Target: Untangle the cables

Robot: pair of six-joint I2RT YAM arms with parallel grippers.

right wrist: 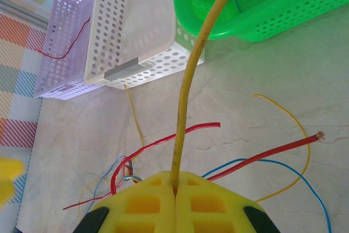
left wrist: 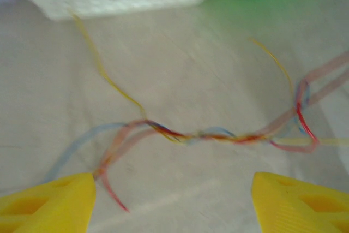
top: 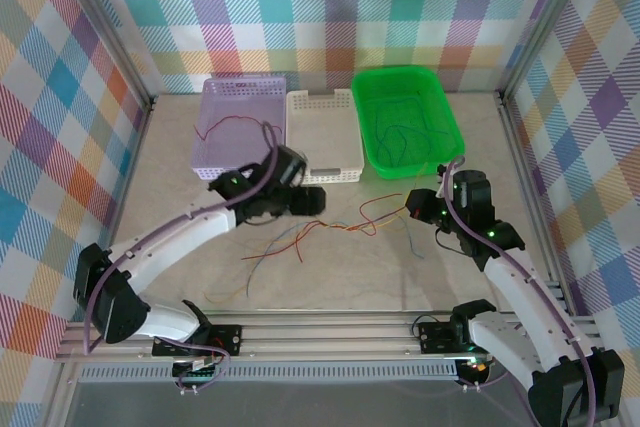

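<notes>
I need to grab the red cable with my left gripper next, near its loose end (top: 300, 256) (left wrist: 116, 196) and clear of the twist. Then I can untangle it from the others.
The cables (top: 340, 229) lie as a thin red, yellow and blue tangle on the table between my two grippers. In the left wrist view the twisted strand (left wrist: 207, 135) runs across the table just ahead of my left gripper (left wrist: 174, 205). Its yellow fingers (left wrist: 49, 200) stand wide open with nothing between them, and a red cable end (left wrist: 112, 192) lies beside the left one. My right gripper (right wrist: 175, 186) is shut on a yellow cable (right wrist: 188, 91) that rises straight up from the pads. Red and blue cables (right wrist: 256, 159) spread on the table beneath it. From above, the left gripper (top: 318, 199) sits left of the tangle and the right gripper (top: 415, 209) to its right.
Three baskets stand in a row at the back: a purple basket (top: 215, 137) holding a red wire (top: 235, 127), a white basket (top: 345, 162), and a green basket (top: 440, 112) with thin wires inside. Metal frame rails (top: 300, 332) line the table's edges.
</notes>
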